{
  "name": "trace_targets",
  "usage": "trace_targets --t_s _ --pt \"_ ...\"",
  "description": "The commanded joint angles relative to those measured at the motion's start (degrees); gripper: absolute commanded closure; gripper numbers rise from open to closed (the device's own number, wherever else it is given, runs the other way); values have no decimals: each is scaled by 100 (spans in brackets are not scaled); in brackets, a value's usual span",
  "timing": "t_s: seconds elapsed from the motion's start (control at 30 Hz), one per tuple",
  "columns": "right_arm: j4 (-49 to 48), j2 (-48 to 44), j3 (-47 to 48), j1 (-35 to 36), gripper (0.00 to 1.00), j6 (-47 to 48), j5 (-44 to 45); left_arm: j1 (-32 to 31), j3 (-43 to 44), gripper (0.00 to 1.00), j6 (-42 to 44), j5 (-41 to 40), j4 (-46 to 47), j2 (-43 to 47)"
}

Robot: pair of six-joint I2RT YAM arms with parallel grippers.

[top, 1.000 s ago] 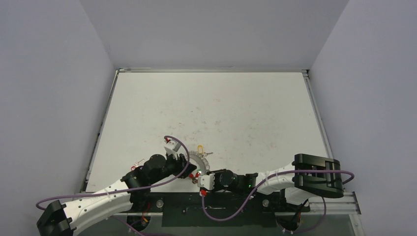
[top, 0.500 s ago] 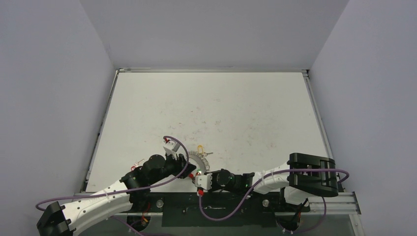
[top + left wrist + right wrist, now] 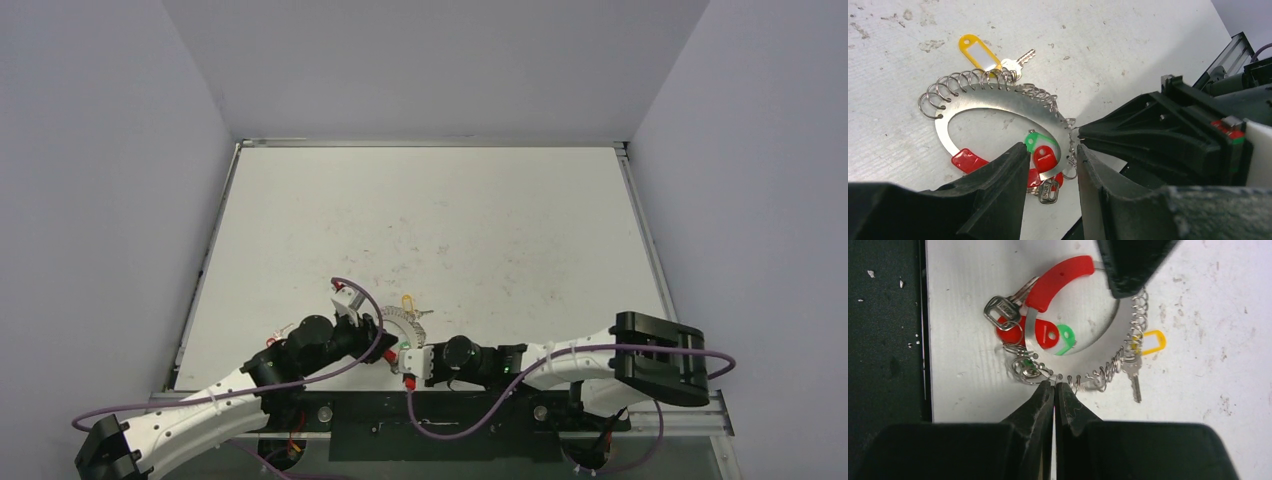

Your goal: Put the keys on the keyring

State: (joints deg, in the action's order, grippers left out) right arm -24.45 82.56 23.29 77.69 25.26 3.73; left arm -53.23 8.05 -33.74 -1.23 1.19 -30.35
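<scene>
My right gripper will bring the keyring (image 3: 1090,360) along by its rim if I lift my right gripper now, and the keyring will tilt up from the table, because a wire loop is between my right gripper's shut fingers.
The keyring (image 3: 998,102) is a flat silvery ring that lies on the table, edged with small wire loops (image 3: 1098,375) and a red plastic piece (image 3: 1058,280). A key with a yellow tag (image 3: 979,52) hangs on one loop. Red (image 3: 1045,157) and green (image 3: 1037,141) tags and another key (image 3: 1048,190) sit at the ring's near edge. My left gripper (image 3: 1050,160) hovers open above the ring. My right gripper (image 3: 1054,385) is shut, its tips against a wire loop on the rim; whether the loop is pinched I cannot tell. From above, both grippers meet at the keyring (image 3: 405,322).
The keyring lies close to the table's near edge, next to the black base rail (image 3: 888,340). The white table (image 3: 450,220) stretches away behind it between grey walls. Purple cables (image 3: 350,290) loop over both arms.
The right gripper's jaws have closed at the ring's rim, and the right arm's elbow has swung to the right. The left gripper and the keyring stay where they were.
</scene>
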Motion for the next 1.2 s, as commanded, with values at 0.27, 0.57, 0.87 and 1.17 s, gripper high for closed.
trace_targets --t_s 0.27,0.57,0.87,1.17 --pt "1319 -1667 270 -910 100 -146 -1896 -51 135 64 1036 434 966 -89" --pt "1208 -1986 449 -1612 100 -786 -3155 -204 -116 64 2294 1113 2127 -279" --pt "1057 -2056 691 -2199 100 -1445 -4055 -375 -421 63 3238 1649 2773 -111" --pt "527 -1999 765 -2363 100 -1903 -4704 -453 -477 66 3817 1602 2799 116"
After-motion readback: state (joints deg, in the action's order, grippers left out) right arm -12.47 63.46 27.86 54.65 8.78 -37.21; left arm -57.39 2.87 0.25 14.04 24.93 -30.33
